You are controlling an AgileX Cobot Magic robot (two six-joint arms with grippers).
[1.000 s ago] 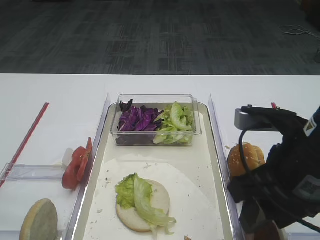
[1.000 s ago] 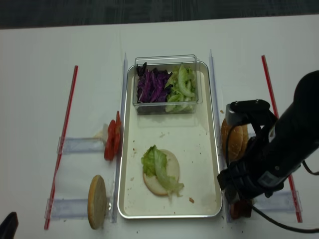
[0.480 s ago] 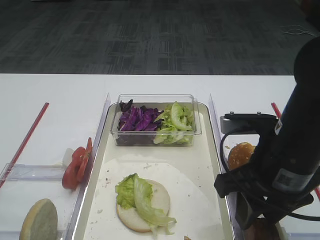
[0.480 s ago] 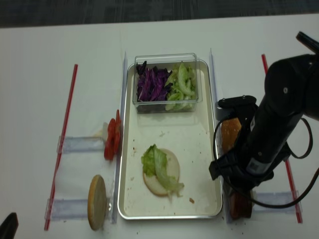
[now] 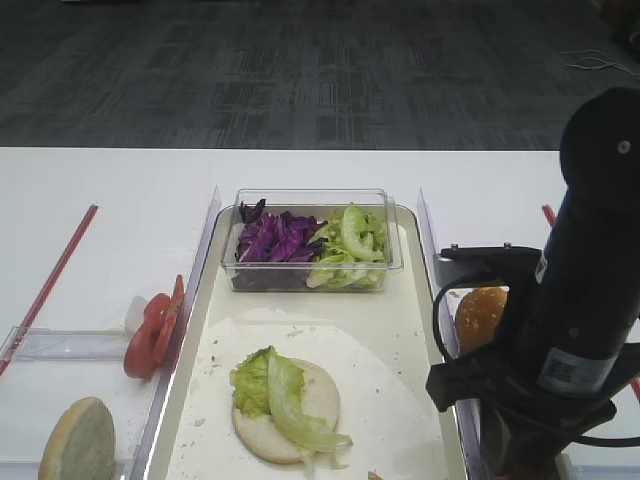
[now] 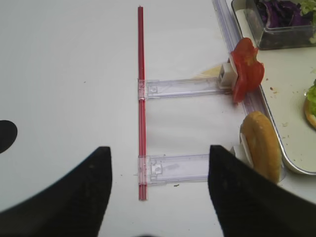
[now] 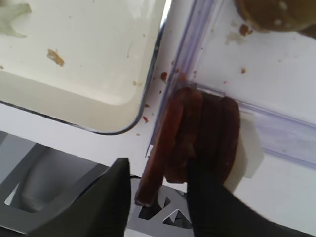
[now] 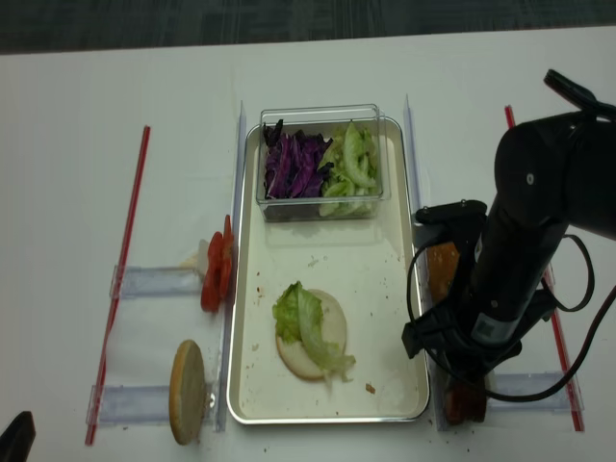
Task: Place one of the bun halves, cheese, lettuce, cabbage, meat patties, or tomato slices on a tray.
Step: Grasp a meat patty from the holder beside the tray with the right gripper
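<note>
My right gripper will next grab the outermost meat patty by its end that sticks out, because the other meat patties stand packed against that patty's side.
Several meat patties (image 7: 197, 133) stand on edge in a clear holder right of the tray (image 8: 356, 279). My right gripper (image 7: 158, 168) is down over them, open. The outermost patty (image 7: 165, 143) sits between its fingers, with a gap to the left finger (image 7: 113, 197). On the tray lies a bun half (image 5: 322, 395) with a lettuce leaf (image 5: 275, 390) on it. My left gripper (image 6: 159, 153) hangs open and empty over the table at left. Cabbage (image 5: 272, 238) and lettuce (image 5: 350, 245) fill a clear tub. No cheese is in view.
Tomato slices (image 5: 150, 335) and a bun half (image 5: 75, 440) stand in clear holders (image 6: 177, 168) left of the tray. A browned bun (image 5: 482, 312) sits right of it, behind my right arm. Red strips (image 6: 141, 98) lie along both sides of the table.
My right arm has swung left and come down over the patties. Its jaws have narrowed around the outermost patty. Nothing on the tray has moved.
</note>
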